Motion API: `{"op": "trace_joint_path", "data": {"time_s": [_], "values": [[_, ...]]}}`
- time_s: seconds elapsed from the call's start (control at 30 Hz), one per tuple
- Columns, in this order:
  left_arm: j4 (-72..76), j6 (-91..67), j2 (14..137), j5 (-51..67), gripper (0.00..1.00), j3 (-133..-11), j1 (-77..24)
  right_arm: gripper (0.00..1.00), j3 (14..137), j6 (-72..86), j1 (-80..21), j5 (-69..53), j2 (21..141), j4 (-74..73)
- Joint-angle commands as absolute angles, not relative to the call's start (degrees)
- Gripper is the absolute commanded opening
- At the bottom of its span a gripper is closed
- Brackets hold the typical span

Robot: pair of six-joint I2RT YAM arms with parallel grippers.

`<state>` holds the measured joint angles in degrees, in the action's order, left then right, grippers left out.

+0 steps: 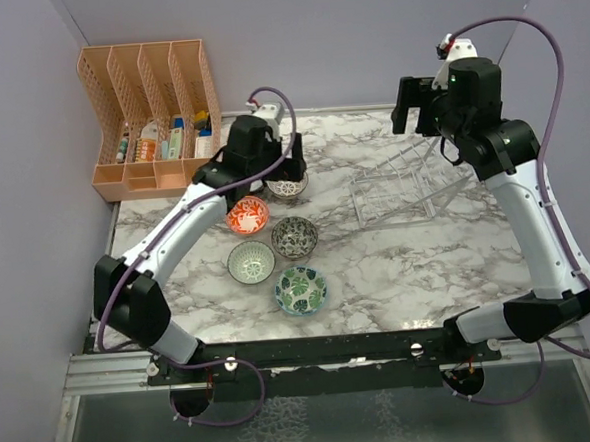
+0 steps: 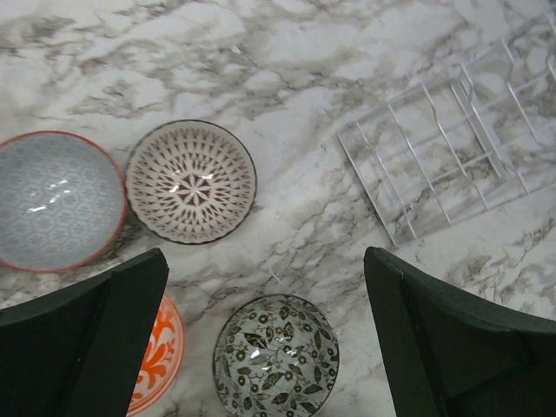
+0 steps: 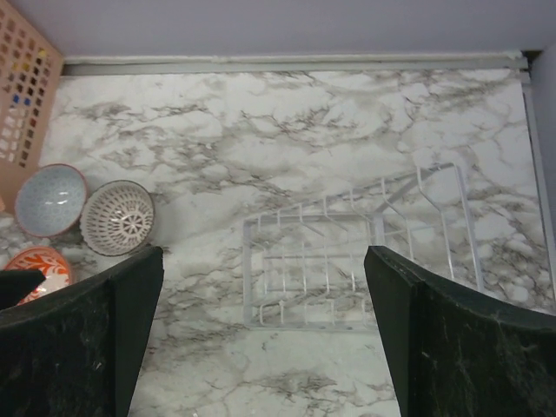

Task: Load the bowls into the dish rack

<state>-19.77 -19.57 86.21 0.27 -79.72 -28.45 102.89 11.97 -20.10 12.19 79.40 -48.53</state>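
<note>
The white lattice bowl's rim should be grabbed by my left gripper on the side facing the rack, so the opposite edge stays free to slot into the dish rack [image 1: 398, 190].
Five bowls lie in a cluster left of centre: white lattice [image 1: 289, 188], orange-red [image 1: 247, 217], dark speckled [image 1: 294, 237], pale green-grey [image 1: 250, 262] and green-blue leaf print [image 1: 300, 289]. A grey bowl [image 2: 54, 200] shows beside the lattice bowl [image 2: 191, 181] in the left wrist view; the arm hides it from above. The clear dish rack [image 1: 398, 190] stands empty at the back right. My left gripper [image 1: 293, 161] hovers open over the lattice and speckled bowls [image 2: 276, 356], holding nothing. My right gripper [image 1: 413, 109] hangs open high above the rack [image 3: 347, 261], also empty.
An orange plastic file organiser [image 1: 153, 114] with small items stands at the back left corner, close to the grey bowl [image 3: 50, 198]. Walls close the table at the back and both sides. Purple cables loop off both wrists.
</note>
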Motion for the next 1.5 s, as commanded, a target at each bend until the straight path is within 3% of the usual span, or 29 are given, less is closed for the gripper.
{"op": "trace_joint_path", "data": {"time_s": [0.0,0.33,0.47,0.8,1.2,1.33,1.4,1.47], "values": [[-19.0,-18.4,92.3,2.7,0.99,-81.3,-31.8,1.00,99.6,13.8,-15.3,13.2,78.5,-49.9],[-16.2,-8.7,109.3,3.0,0.87,-87.6,-32.7,0.98,92.3,16.3,-9.8,11.0,76.1,-47.7],[-15.0,-6.2,115.1,2.6,0.74,-91.6,-32.7,0.95,91.9,15.9,-9.0,12.9,76.0,-48.2],[-17.1,-4.8,122.9,1.4,0.65,-96.7,-32.7,0.87,91.9,15.9,-8.0,14.2,75.2,-48.8],[-19.0,-4.7,123.8,0.1,0.35,-94.9,-32.8,0.73,92.7,15.9,-7.7,14.8,74.9,-48.8],[-19.2,-4.5,123.6,0.1,0.15,-94.5,-32.8,0.64,92.7,16.2,-7.7,15.2,74.4,-48.7],[-19.3,-4.5,123.1,0.5,0.00,-94.5,-32.9,0.60,93.1,16.7,-7.7,15.8,74.3,-48.8],[-19.8,-4.7,122.1,1.1,0.00,-95.2,-33.0,0.54,93.8,17.2,-7.7,16.2,74.4,-49.2]]}}
